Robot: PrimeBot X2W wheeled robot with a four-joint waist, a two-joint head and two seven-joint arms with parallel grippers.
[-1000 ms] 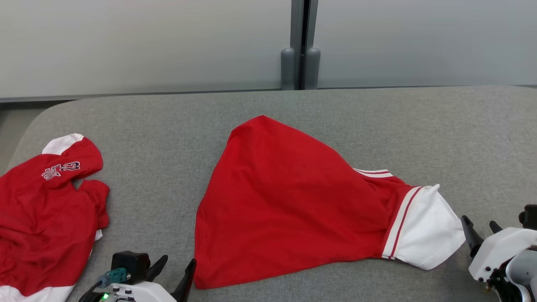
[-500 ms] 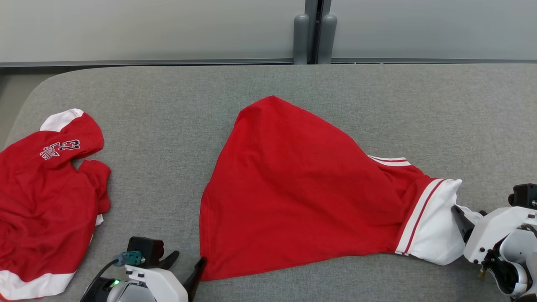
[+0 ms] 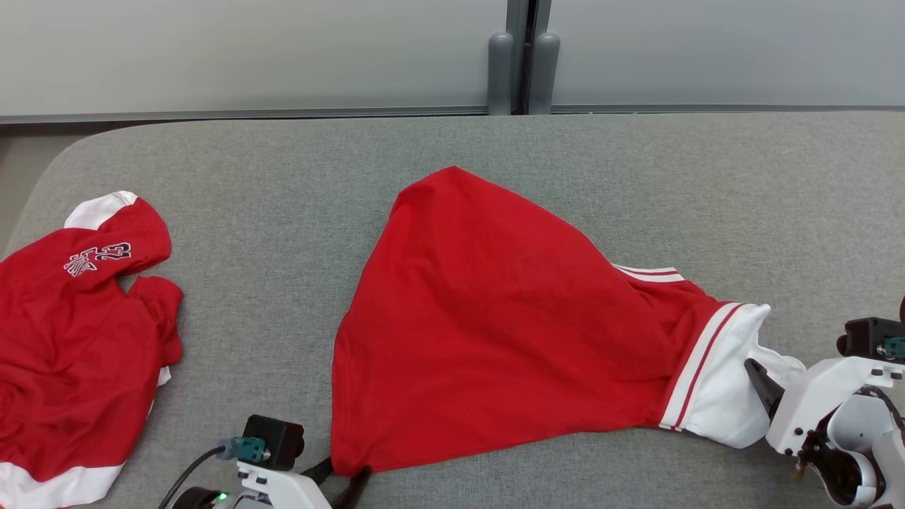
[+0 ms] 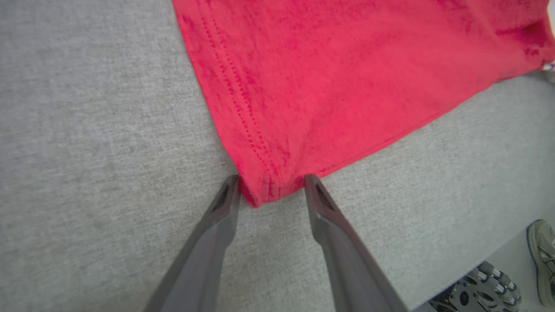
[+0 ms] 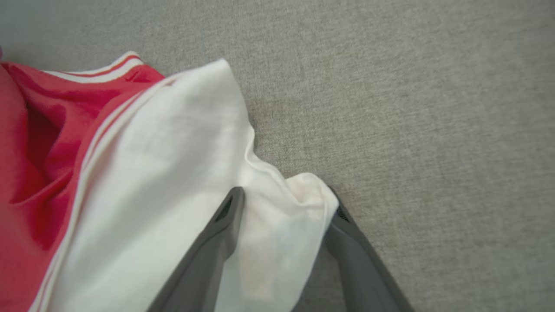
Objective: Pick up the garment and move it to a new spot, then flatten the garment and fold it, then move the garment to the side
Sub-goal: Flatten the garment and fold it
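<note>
Next, my right gripper grips the white sleeve by its puckered tip. That edge of the sleeve stands up while the shirt's red body lies flat on the cushion.
The garment, a red shirt with a white striped sleeve, lies spread on the grey cushion. At its near left hem corner my left gripper stands open, and in the left wrist view the left gripper has one finger on each side of that corner. My right gripper is open at the sleeve's end. In the right wrist view the right gripper has the white sleeve tip between its fingers, and one finger is partly under the cloth.
A second red and white shirt lies crumpled at the cushion's left end. Pale wall panels with two grey posts run behind. The left wrist view catches the cushion's near edge, a wheel and a shoe on the floor.
The head camera has shifted. My left gripper has moved right to straddle the hem corner. My right gripper has moved in from beside the sleeve to around its tip.
</note>
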